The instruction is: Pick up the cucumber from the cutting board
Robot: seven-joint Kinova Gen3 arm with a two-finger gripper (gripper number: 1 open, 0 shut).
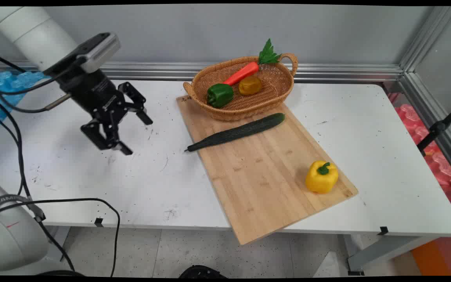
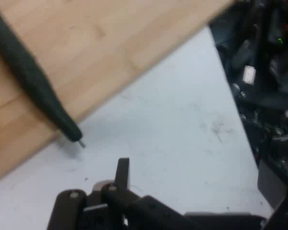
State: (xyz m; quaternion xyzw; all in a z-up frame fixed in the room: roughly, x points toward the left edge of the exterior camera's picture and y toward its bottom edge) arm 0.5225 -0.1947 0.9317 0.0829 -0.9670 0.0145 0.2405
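The long dark green cucumber will next be grabbed by its middle (image 1: 236,134) with my gripper, and then I add it to the vegetables in the wicker basket (image 1: 268,89).
My gripper (image 1: 136,135) hangs open and empty above the bare white table (image 1: 92,176), left of a wooden cutting board (image 1: 264,176). Nearest to it is a long dark green cucumber (image 1: 237,132) lying slantwise across the board, its thin stem end pointing toward the gripper. In the hand view the cucumber (image 2: 33,81) runs down from the upper left, its tip just off the board (image 2: 110,33), above one fingertip (image 2: 122,171). A yellow bell pepper (image 1: 321,177) stands upright near the board's front right corner.
A wicker basket (image 1: 276,94) on the board's far end holds a green pepper (image 1: 219,95), a carrot (image 1: 243,73) and a small yellow-orange vegetable (image 1: 249,85). Black cables (image 1: 18,141) hang at the left. A black stand leg (image 1: 439,127) crosses the right side.
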